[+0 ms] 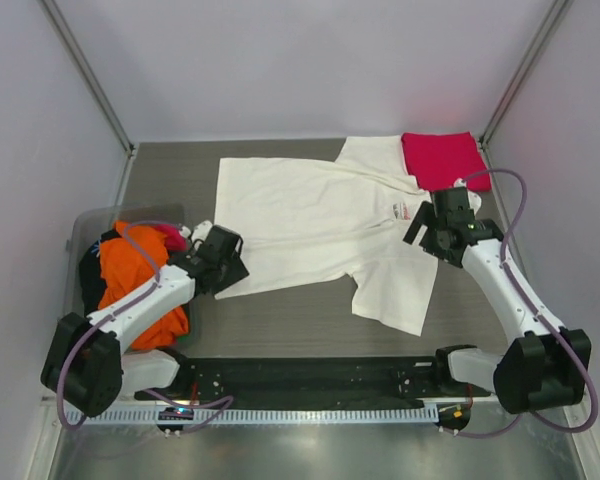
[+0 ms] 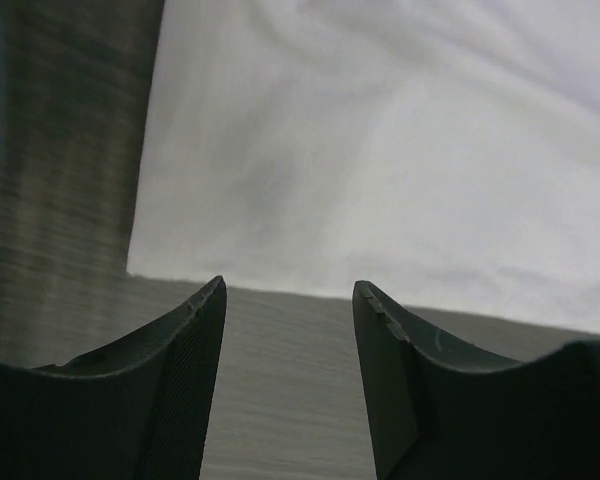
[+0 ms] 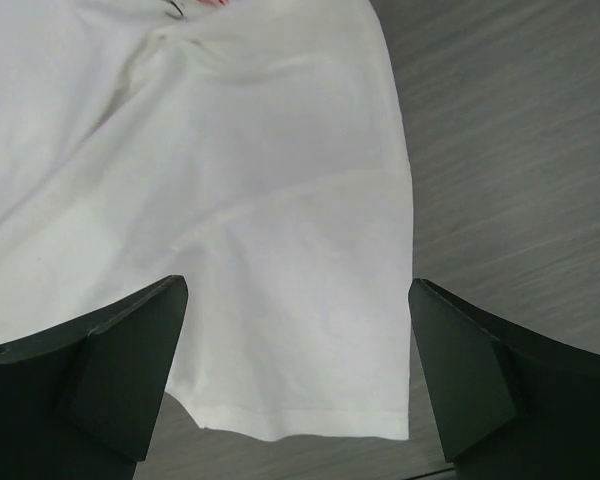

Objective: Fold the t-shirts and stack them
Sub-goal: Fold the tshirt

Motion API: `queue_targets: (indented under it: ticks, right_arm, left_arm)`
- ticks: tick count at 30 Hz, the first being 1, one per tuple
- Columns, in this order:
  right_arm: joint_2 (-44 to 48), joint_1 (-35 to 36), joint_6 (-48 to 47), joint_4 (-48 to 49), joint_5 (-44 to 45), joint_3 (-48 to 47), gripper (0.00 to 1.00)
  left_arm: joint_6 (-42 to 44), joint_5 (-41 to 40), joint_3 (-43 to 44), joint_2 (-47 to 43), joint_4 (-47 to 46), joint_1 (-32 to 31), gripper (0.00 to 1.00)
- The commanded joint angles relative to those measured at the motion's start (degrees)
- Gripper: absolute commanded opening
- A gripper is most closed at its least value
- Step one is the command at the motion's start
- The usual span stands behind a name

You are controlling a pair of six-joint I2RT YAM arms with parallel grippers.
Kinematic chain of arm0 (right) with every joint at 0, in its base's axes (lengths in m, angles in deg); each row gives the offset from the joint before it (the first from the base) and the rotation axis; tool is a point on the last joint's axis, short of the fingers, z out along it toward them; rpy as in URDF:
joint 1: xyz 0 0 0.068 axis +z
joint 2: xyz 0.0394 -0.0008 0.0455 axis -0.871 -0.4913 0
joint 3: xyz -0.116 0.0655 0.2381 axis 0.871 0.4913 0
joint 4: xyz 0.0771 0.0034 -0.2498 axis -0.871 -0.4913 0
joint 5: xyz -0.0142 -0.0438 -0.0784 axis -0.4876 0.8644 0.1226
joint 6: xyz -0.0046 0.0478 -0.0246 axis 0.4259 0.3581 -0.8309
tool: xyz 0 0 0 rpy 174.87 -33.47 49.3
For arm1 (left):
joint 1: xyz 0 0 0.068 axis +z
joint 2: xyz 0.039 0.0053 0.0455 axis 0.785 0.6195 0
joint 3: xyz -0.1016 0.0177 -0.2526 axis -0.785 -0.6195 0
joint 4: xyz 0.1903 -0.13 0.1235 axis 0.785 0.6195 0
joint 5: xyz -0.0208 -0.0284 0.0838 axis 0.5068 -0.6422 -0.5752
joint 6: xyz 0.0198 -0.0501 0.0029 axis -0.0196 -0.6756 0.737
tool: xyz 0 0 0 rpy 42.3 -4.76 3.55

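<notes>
Next, my right gripper grabs the white t-shirt's near sleeve by its cuff corner (image 1: pixel 417 330) (image 3: pixel 396 428). Then I fold that side of the t-shirt over its body.
A white t-shirt (image 1: pixel 320 225) lies spread flat on the grey table, its small red logo near the right shoulder. A folded pink-red t-shirt (image 1: pixel 440 158) lies at the back right. Orange and dark t-shirts (image 1: pixel 130 270) sit piled in a clear bin at the left. My left gripper (image 1: pixel 230 262) is open and empty at the white shirt's lower left hem; in the left wrist view (image 2: pixel 288 300) the hem (image 2: pixel 380 250) lies just ahead of the fingertips. My right gripper (image 1: pixel 432 228) is open and empty above the shirt's right sleeve (image 3: pixel 300 300).
The clear plastic bin (image 1: pixel 85 225) stands at the left edge of the table. Metal frame posts rise at the back corners. A black rail (image 1: pixel 300 380) runs along the near edge between the arm bases.
</notes>
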Motion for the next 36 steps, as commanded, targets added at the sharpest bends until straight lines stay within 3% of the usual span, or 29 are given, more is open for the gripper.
queue_targets:
  ticks: [1,8,19,27,33,34,36]
  right_arm:
    - [5.0,-0.2,4.4,-1.9,-2.1,8.5,1.0]
    - [11.7,-0.2,7.5,-0.5,-9.5,16.9,1.0]
    - [14.2,-0.3,17.3,-0.3,-8.8,22.0,1.0]
    - [13.9,-0.2,19.1,-0.4,-7.6,22.5,1.0]
    - [14.9,-0.2,21.9,-1.0,-6.0,24.3,1.0]
    - [14.3,-0.2,22.2,-0.7,-6.2,25.0,1.0]
    - [13.5,-0.2,22.5,-0.6,-7.1,25.8,1.0]
  left_arm:
    - [-7.2,-5.8,-5.2,-0.8,4.7,-5.4,0.55]
    - [-10.1,-7.4,-10.4,-1.7,-0.3,-5.3,0.55]
    - [-9.4,-9.3,-13.2,-1.3,-0.7,1.9,0.57]
    - [-9.2,-6.6,-15.8,-1.0,-3.3,2.3,0.55]
    - [-8.9,-4.0,-16.7,-1.6,-6.2,2.2,0.43]
    - [-8.6,-3.6,-16.7,-1.7,-6.7,2.2,0.32]
    - [-8.2,-3.2,-16.3,-2.4,-7.1,2.2,0.2]
